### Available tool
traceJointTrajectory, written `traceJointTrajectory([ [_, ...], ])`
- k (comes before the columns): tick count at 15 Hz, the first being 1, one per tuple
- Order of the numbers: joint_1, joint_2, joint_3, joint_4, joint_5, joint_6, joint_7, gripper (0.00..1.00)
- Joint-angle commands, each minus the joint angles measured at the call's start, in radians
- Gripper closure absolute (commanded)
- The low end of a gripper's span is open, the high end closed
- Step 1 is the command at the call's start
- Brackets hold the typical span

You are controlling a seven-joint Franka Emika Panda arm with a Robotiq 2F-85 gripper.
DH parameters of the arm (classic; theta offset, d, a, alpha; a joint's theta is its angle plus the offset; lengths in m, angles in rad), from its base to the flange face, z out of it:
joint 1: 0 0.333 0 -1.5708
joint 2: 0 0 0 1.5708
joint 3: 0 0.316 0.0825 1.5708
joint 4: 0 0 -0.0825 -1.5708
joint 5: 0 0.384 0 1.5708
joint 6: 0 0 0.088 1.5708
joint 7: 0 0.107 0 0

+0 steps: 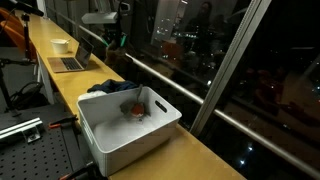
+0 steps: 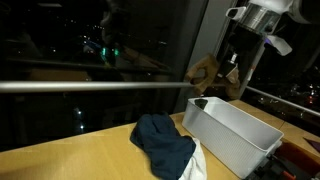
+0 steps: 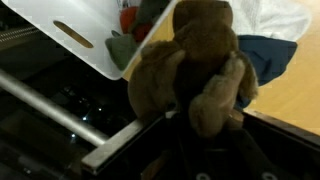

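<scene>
My gripper should open next and let the brown plush toy drop onto the dark blue cloth. The toy still hangs high above the cloth.
My gripper (image 3: 196, 112) is shut on a brown plush toy (image 3: 190, 55), which fills the middle of the wrist view and hides the fingertips. In an exterior view the gripper (image 2: 232, 68) hangs from the white arm, holding the plush toy (image 2: 205, 72) in the air by the dark window, above the dark blue cloth beside the white bin (image 2: 235, 130). The plush toy (image 1: 121, 57) shows dimly beyond the bin (image 1: 130, 128). A red and green object (image 1: 133, 108) lies inside the bin, also seen from the wrist camera as the red object (image 3: 128, 18).
A dark blue cloth (image 2: 165, 142) and a white cloth (image 2: 196, 166) lie on the wooden counter (image 2: 90, 155) beside the bin. A laptop (image 1: 70, 62) and a bowl (image 1: 60, 45) sit farther along the counter. A window rail (image 3: 60, 105) runs close by.
</scene>
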Motion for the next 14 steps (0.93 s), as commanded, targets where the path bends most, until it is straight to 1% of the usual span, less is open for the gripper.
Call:
traceJointTrajectory([
  [1,0.053,0.145,0.027,0.154,-0.036,-0.062,0.015,0.96],
  [2,0.064,0.166,0.028,0.175,-0.024,-0.072,0.006,0.61],
  [3,0.07,0.191,0.024,0.187,-0.013,-0.076,-0.003,0.6],
  [4,0.073,0.214,0.02,0.203,-0.007,-0.082,-0.01,0.54],
  [7,0.057,0.243,0.006,0.197,0.02,-0.074,-0.033,0.33],
  [11,0.011,0.233,-0.009,0.155,0.071,-0.049,-0.072,0.04],
  [12,-0.002,0.229,-0.014,0.148,0.085,-0.047,-0.082,0.01],
  [14,-0.033,0.22,-0.031,0.126,0.106,-0.034,-0.1,0.0],
])
